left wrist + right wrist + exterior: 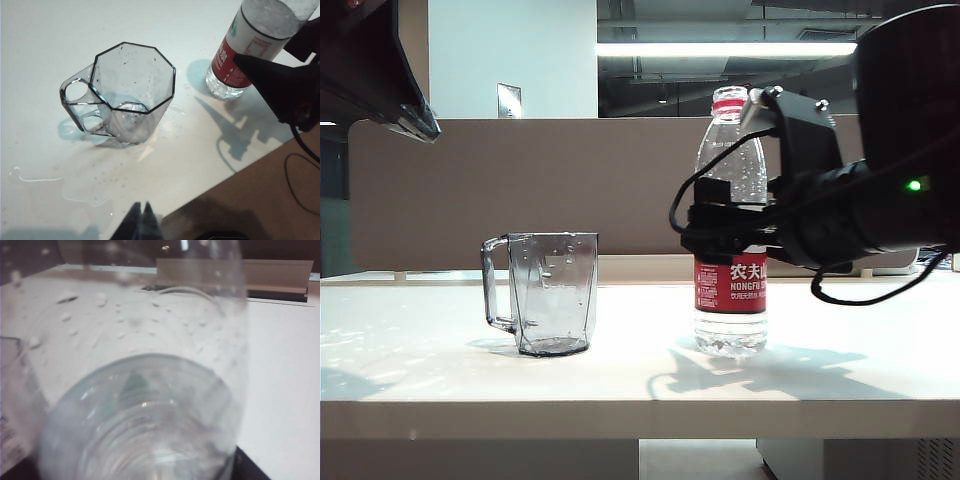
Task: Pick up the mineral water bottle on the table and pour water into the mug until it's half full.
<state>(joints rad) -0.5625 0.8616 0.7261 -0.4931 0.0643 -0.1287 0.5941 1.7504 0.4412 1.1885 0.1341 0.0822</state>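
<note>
My right gripper grabs the mineral water bottle by its body around the red label [731, 264] next, to pour water into the mug [552, 292].
The mineral water bottle [730, 290] stands upright on the table [420, 370], with water [730, 335] up to about half its height. My right gripper [725, 230] is at label height, open, with a black finger [270, 75] on either side of the bottle [250, 35]. The bottle [150, 405] fills the right wrist view. To the left stands the clear faceted mug [552, 292], handle turned away from the bottle, droplets on its walls. My left gripper [141, 207] hangs shut and empty above the table near the mug [132, 92]. It shows at the exterior view's upper left [415, 122].
Spilled water [75, 195] lies in thin puddles on the table around the mug. A brown partition [470, 190] runs behind the table. The table's front edge [620, 418] is close to the camera. The right arm's cables [870, 295] hang beside the bottle.
</note>
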